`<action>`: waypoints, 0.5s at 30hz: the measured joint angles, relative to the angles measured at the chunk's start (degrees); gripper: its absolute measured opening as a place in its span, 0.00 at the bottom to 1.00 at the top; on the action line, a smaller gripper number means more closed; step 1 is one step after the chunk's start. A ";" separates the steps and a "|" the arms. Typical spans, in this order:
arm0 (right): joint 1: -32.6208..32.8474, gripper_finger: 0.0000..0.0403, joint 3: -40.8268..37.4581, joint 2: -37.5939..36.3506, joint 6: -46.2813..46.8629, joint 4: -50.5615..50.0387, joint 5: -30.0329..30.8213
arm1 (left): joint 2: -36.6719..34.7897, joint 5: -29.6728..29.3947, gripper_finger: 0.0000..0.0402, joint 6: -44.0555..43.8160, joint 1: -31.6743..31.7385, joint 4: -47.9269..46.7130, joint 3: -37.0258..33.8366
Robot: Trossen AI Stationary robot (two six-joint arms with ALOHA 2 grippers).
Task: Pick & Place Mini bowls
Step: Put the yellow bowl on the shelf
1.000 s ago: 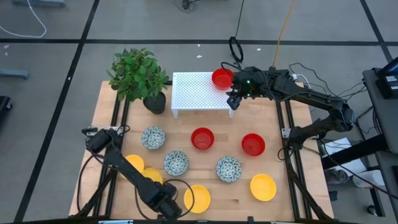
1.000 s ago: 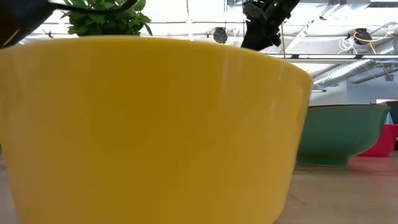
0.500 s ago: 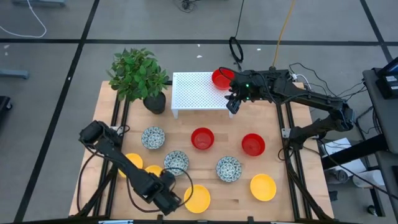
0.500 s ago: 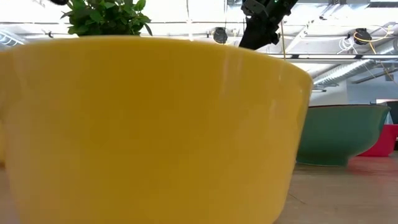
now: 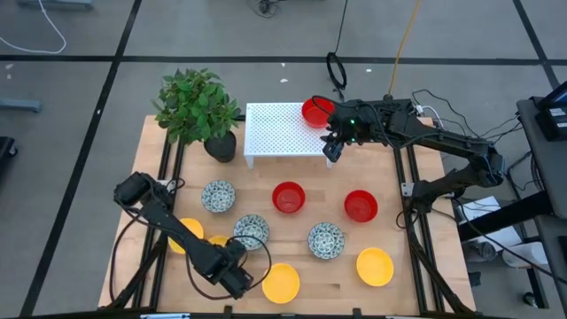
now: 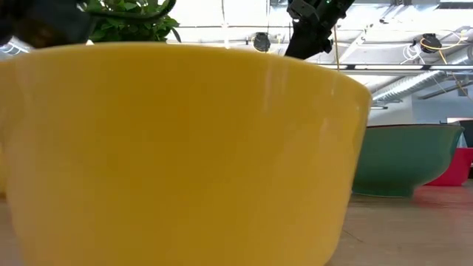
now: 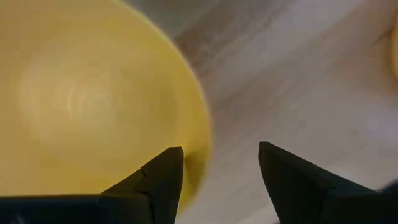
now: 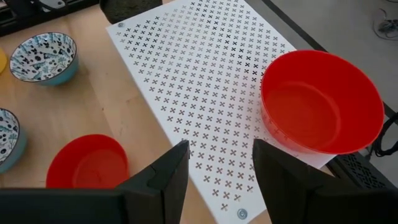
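Next, my left gripper grabs the yellow mini bowl by its rim [image 7: 202, 140], to set the bowl on the white rack.
My left gripper [image 5: 244, 281] [image 7: 217, 167] is open at the near edge, beside a yellow mini bowl [image 5: 282, 283] [image 7: 93, 99]. One fingertip hangs over that bowl's rim and the other over bare wood. My right gripper [image 5: 331, 147] [image 8: 219, 167] is open above the right end of the white rack [image 5: 282, 131] [image 8: 205, 93]. A red mini bowl [image 5: 314, 111] [image 8: 320, 102] stands on the rack's far right corner. Other bowls stand on the table: two red [image 5: 288, 197] [image 5: 361, 206], three speckled [image 5: 218, 196] [image 5: 251, 231] [image 5: 326, 240], and yellow ones [image 5: 375, 267] [image 5: 182, 236].
A potted plant [image 5: 199, 108] stands at the rack's left end. In the low view the near yellow bowl [image 6: 177, 148] fills most of the picture. The left arm's links [image 5: 168, 221] cross above another yellow bowl [image 5: 219, 242]. Bare wood lies between rack and bowls.
My left gripper has drawn back from the near yellow bowl, toward the table's left and slightly toward the far edge, while its elbow has swung to the left. The bowl has stayed in place.
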 joint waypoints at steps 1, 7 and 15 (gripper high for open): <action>0.00 0.41 0.00 0.00 0.00 0.02 0.00 | 0.00 0.20 0.53 -1.26 0.00 0.32 -0.87; 0.00 0.40 0.00 0.00 0.00 -0.02 0.04 | 0.00 1.65 0.30 -2.85 -0.04 0.99 -1.91; 0.00 0.34 0.00 0.00 0.00 -0.07 0.07 | -0.07 2.29 0.04 2.68 -0.34 0.32 4.61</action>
